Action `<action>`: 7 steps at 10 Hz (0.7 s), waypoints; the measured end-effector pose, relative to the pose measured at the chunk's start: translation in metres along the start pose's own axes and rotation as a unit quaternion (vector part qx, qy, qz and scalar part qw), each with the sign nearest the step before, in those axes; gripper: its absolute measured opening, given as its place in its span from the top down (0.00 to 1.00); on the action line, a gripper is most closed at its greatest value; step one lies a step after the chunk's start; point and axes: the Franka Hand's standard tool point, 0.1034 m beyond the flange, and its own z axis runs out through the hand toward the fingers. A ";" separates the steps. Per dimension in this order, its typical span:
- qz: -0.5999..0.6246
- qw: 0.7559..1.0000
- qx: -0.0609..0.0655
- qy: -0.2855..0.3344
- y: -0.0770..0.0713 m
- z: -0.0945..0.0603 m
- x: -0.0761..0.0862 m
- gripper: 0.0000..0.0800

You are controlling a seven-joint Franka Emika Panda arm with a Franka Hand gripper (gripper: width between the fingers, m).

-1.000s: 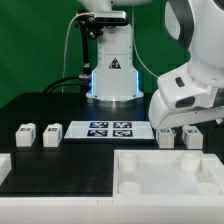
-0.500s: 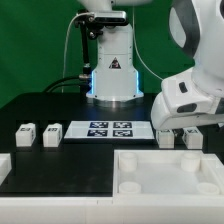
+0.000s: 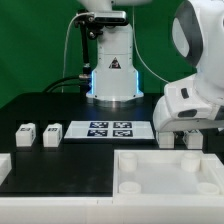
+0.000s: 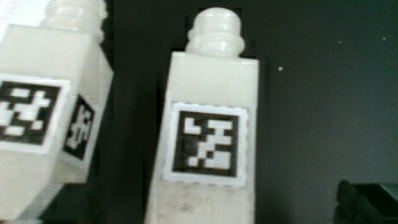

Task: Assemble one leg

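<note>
My gripper should next grab the leg by its tagged body (image 3: 193, 140) (image 4: 205, 170), so the peg end stays free to join the white part that looks like a tray.
Four legs lie on the black table. Two are at the exterior view's left (image 3: 25, 133) (image 3: 52, 132). Two are at the right (image 3: 167, 138) (image 3: 190, 138), under my hand. My gripper (image 3: 179, 128) hangs just above the right pair, and the white hand hides its fingers. In the wrist view one leg (image 4: 214, 130) lies centred with its tag facing up and its peg end away from me, and a second leg (image 4: 45, 110) lies beside it. One dark fingertip (image 4: 370, 205) shows beside the centred leg, apart from it. My gripper (image 4: 214, 212) is open and holds nothing.
The marker board (image 3: 107, 129) lies mid-table in front of the robot base (image 3: 112, 75). The large white tray-like part (image 3: 120, 160) fills the front right. Another white part (image 3: 3, 166) pokes in at the front left edge.
My hand has shifted a little toward the exterior view's right, over the right pair of legs. No part has moved.
</note>
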 end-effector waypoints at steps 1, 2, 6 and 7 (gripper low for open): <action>-0.001 1.000 -0.001 -0.001 -0.001 0.002 0.000 0.19; -0.003 1.000 -0.001 -0.002 -0.002 0.004 0.000 0.19; -0.009 1.000 -0.001 0.003 0.000 0.011 0.000 0.34; -0.009 1.000 -0.001 0.003 0.000 0.011 0.000 0.51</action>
